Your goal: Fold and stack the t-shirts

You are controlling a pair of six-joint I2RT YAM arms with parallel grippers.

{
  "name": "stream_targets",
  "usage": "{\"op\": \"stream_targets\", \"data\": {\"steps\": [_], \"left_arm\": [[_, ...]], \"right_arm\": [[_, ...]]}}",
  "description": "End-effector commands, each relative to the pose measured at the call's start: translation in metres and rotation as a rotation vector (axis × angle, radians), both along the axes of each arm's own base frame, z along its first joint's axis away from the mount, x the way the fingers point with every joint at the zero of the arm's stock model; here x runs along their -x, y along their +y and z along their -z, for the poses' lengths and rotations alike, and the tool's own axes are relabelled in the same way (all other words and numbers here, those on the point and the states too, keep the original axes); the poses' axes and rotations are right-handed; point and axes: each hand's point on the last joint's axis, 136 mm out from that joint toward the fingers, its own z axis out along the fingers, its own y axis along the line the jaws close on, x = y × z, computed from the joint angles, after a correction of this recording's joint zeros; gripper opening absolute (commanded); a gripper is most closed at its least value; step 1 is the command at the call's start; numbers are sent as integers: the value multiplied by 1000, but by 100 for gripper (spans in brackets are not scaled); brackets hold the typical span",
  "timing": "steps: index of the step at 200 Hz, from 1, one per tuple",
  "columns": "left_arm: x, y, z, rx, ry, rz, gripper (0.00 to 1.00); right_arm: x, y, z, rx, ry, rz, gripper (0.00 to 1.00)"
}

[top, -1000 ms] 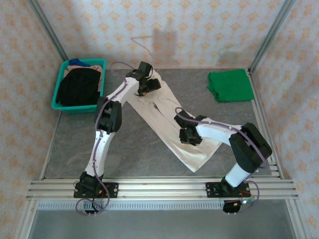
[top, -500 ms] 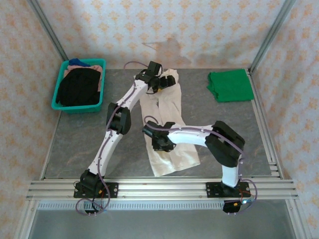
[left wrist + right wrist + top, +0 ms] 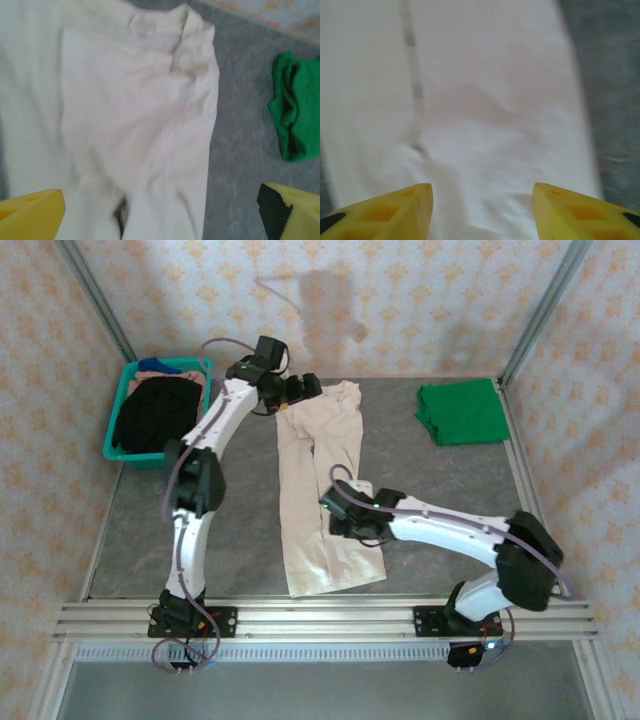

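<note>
I should next take hold of the cream t-shirt (image 3: pixel 318 480) with my right gripper by its near-end edge, on the green t-shirt side, to fold that end toward the collar.
The cream t-shirt (image 3: pixel 318 480) lies as a long narrow strip down the middle of the table, collar end at the far side. Its neck label (image 3: pixel 140 24) faces up. My left gripper (image 3: pixel 303 388) hovers at the collar's left edge, open, fingertips (image 3: pixel 31 215) wide apart over the cloth (image 3: pixel 130 120). My right gripper (image 3: pixel 347 521) sits over the strip's lower right part, open, with cream cloth (image 3: pixel 485 100) under its yellow fingertips (image 3: pixel 387 214) and nothing pinched. The green t-shirt (image 3: pixel 460 412) lies folded at the far right, and its edge (image 3: pixel 295 117) shows in the left wrist view.
A teal basket (image 3: pixel 118 445) holding dark clothes stands at the far left corner. Metal frame posts and patterned walls close in the grey table (image 3: pixel 170 530). The aluminium rail (image 3: pixel 320 618) with both arm bases runs along the near edge.
The cream t-shirt has swung from a diagonal lie to straight down the table. Both grippers have opened and let the cloth go. The left arm has drawn back toward the collar's left side.
</note>
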Motion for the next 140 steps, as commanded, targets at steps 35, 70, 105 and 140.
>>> {"op": "stream_targets", "data": {"steps": [35,70,105,140], "left_arm": [[213,39,34,-139,63,-56,96],[328,25,108,-126,205,-18,87],[374,8,122,-74,170,-1,87],[394,-22,141,-58,172,62,82]], "right_arm": [[54,-53,45,51,163,36,59],[76,-65,60,84,219,51,59],[86,-62,74,24,241,57,57],[81,-54,75,16,235,43,52]]}}
